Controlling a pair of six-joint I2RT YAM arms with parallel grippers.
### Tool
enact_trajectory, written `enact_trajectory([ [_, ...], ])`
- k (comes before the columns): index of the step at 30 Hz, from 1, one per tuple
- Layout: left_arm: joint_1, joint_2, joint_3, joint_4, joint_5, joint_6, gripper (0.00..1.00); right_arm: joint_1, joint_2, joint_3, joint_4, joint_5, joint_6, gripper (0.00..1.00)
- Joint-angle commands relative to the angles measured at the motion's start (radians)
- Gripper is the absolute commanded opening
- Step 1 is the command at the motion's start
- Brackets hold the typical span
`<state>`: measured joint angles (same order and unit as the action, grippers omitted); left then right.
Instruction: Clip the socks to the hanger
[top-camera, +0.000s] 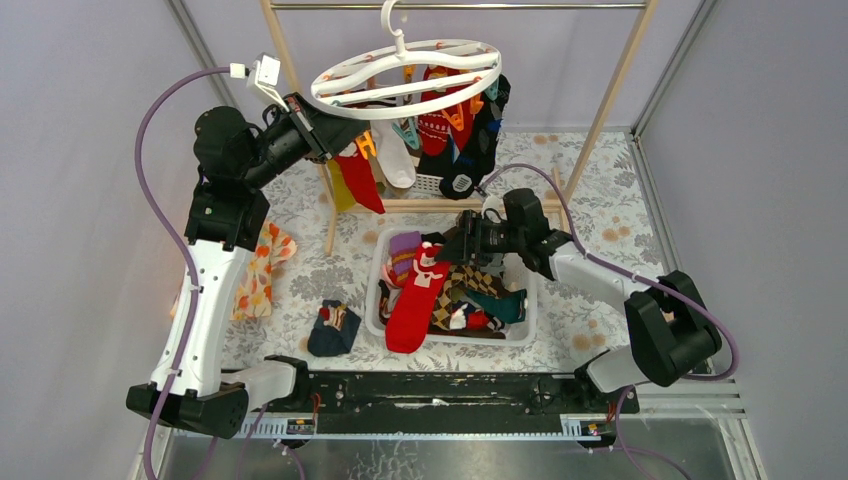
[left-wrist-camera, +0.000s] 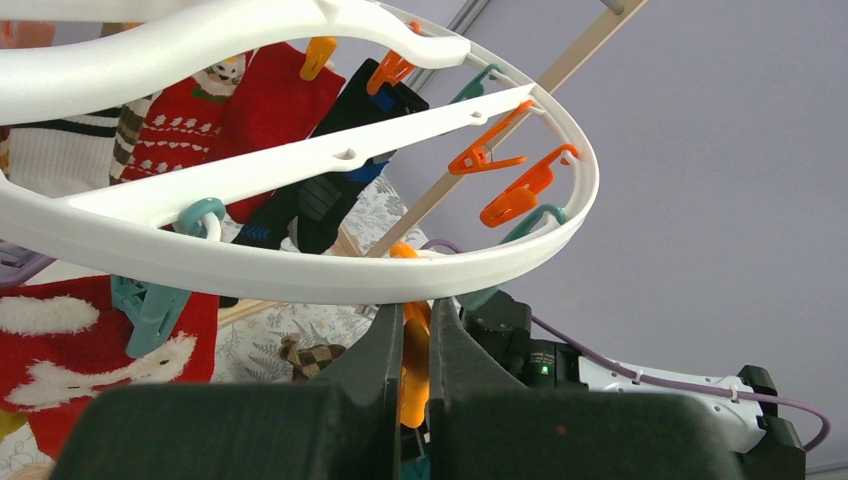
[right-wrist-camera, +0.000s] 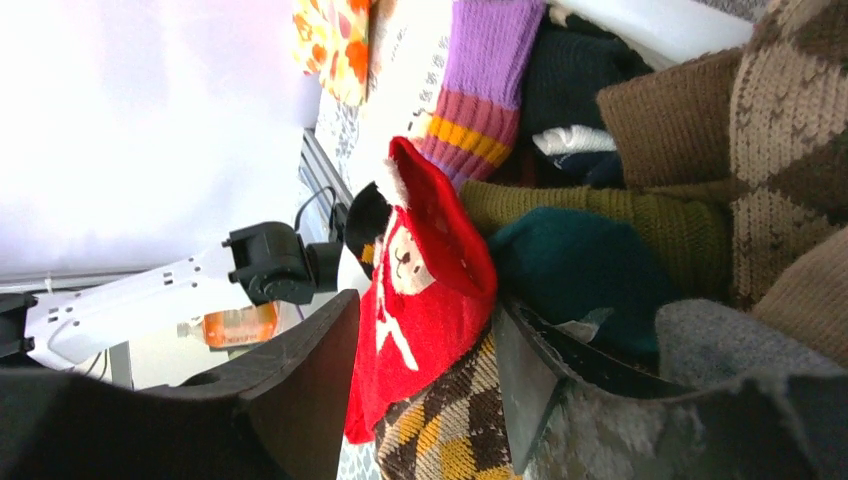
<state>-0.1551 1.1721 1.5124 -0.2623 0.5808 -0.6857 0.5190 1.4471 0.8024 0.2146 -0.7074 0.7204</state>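
Observation:
I next need my right gripper to hold the red sock by one side of its open cuff (top-camera: 431, 250), so the rest stays free to clip to the hanger (top-camera: 400, 72).
The white oval hanger (top-camera: 400, 72) hangs by its hook from the metal rod and carries red (top-camera: 360, 175), white (top-camera: 395, 160) and black (top-camera: 480, 140) socks on its clips. My left gripper (top-camera: 340, 125) is raised just under the ring (left-wrist-camera: 300, 270) and is shut on a dangling orange clip (left-wrist-camera: 415, 350). My right gripper (top-camera: 450, 250) is down in the white basket (top-camera: 375, 300) of loose socks. Its jaws stand open around a red sock (right-wrist-camera: 420, 290), with a brown argyle sock (right-wrist-camera: 450, 430) under it.
The wooden-framed rack (top-camera: 610, 90) stands behind the basket. An orange-flowered cloth (top-camera: 258, 275) lies beside the left arm. A dark sock (top-camera: 335, 328) lies on the patterned table left of the basket. Free orange clips (left-wrist-camera: 520, 190) hang on the ring's far side.

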Motion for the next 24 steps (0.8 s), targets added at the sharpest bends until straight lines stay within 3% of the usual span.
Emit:
enact_trajectory([
  [1, 0.005, -0.005, -0.014, 0.056, 0.019, -0.003, 0.0, 0.002, -0.062, -0.034, 0.226, 0.071, 0.073, 0.58],
  [8, 0.005, -0.006, -0.015, 0.057, 0.021, -0.003, 0.0, 0.003, -0.068, -0.08, 0.401, 0.048, 0.094, 0.48],
  [11, 0.005, -0.008, -0.014, 0.057, 0.021, -0.003, 0.0, 0.007, -0.07, -0.112, 0.438, 0.023, 0.08, 0.56],
  [14, 0.005, -0.007, -0.014, 0.056, 0.022, -0.004, 0.0, 0.017, -0.072, -0.137, 0.452, 0.006, 0.058, 0.7],
  [17, 0.005, -0.006, -0.012, 0.059, 0.024, -0.01, 0.0, 0.021, -0.059, -0.142, 0.449, -0.005, 0.038, 0.71],
  [20, 0.005, -0.008, -0.011, 0.061, 0.025, -0.012, 0.0, 0.022, -0.042, -0.14, 0.454, -0.013, 0.024, 0.55],
  [24, 0.005, -0.009, -0.009, 0.06, 0.023, -0.011, 0.0, 0.022, -0.014, -0.121, 0.445, -0.027, 0.01, 0.22],
])
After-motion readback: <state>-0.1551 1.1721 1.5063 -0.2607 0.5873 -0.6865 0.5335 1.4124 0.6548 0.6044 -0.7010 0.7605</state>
